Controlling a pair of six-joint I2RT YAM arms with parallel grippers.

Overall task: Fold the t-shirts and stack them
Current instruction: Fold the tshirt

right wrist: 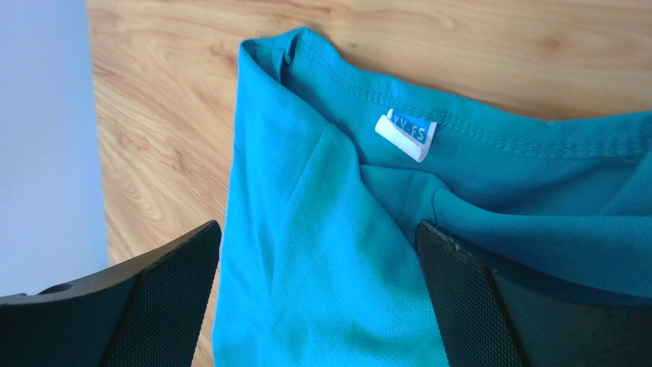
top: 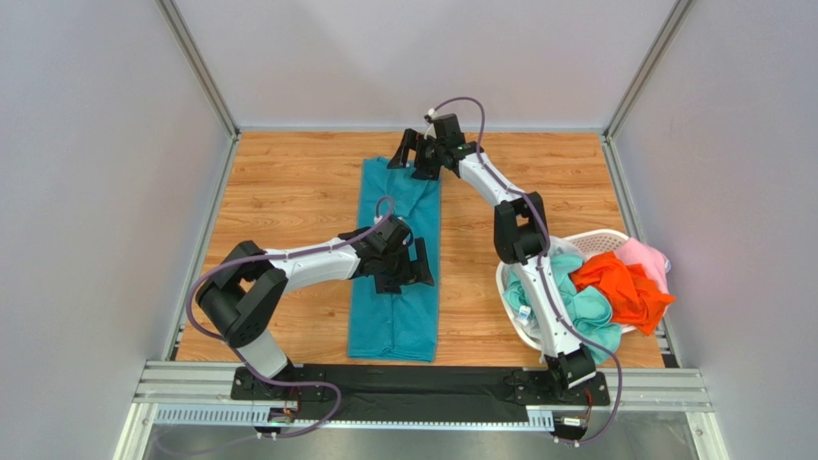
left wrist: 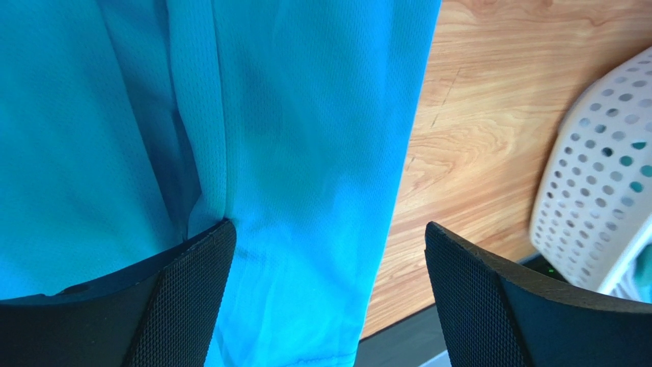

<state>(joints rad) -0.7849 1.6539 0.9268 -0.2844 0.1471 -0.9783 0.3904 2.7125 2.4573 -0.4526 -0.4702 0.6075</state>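
Note:
I will next grab the teal-blue t-shirt with my left gripper by its near-end corner, away from the basket, to fold the t-shirt toward the collar.
The deep teal-blue t-shirt (top: 398, 321) lies on the wooden table as a long narrow strip, folded lengthwise, collar at the far end. My left gripper (top: 413, 264) is open just above its right edge at mid-length; in the left wrist view (left wrist: 329, 298) the cloth (left wrist: 306, 115) lies between the spread fingers. My right gripper (top: 408, 153) is open over the collar end; the right wrist view (right wrist: 317, 298) shows the cloth (right wrist: 344, 267) and neck label (right wrist: 405, 134). Mint green (top: 586, 307), orange (top: 619, 283) and pink (top: 645, 254) shirts lie in the basket. I cannot make out a white one.
The white perforated laundry basket (top: 509, 287) stands at the right, close to the teal shirt, and also shows in the left wrist view (left wrist: 597, 191). A black strip (top: 413, 379) runs along the table's near edge. Grey walls enclose the table.

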